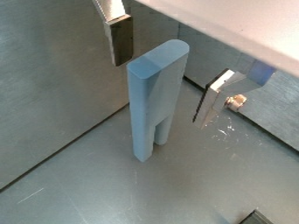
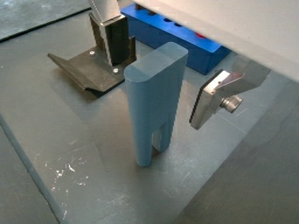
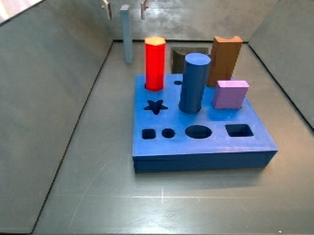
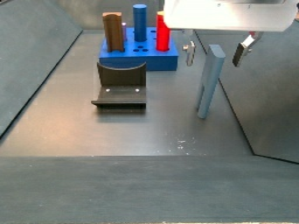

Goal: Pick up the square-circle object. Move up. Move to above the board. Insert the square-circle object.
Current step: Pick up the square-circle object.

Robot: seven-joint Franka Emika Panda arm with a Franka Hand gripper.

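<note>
The square-circle object needs its lower end free to go into the board (image 3: 203,151), so my gripper should next grab the object by its upper part.
The square-circle object is a slender, pale grey-blue peg (image 1: 152,96) standing upright on the grey floor, also seen in a wrist view (image 2: 155,105) and in both side views (image 4: 211,83) (image 3: 125,37). My gripper (image 1: 167,70) (image 2: 162,70) is open around the peg's top, with one finger on each side and a gap to the peg on both. In a side view the gripper (image 4: 216,45) straddles the peg's upper end. The board (image 3: 203,151) (image 4: 138,61) is a thick dark blue block standing apart from the peg, with star, square and round holes in its top.
On the board stand a red hexagonal prism (image 3: 154,62), a thick blue cylinder (image 3: 194,83), a brown block (image 3: 226,60) and a pink block (image 3: 233,94). The dark fixture (image 4: 121,92) (image 2: 87,70) sits on the floor beside the board. Grey walls enclose the floor.
</note>
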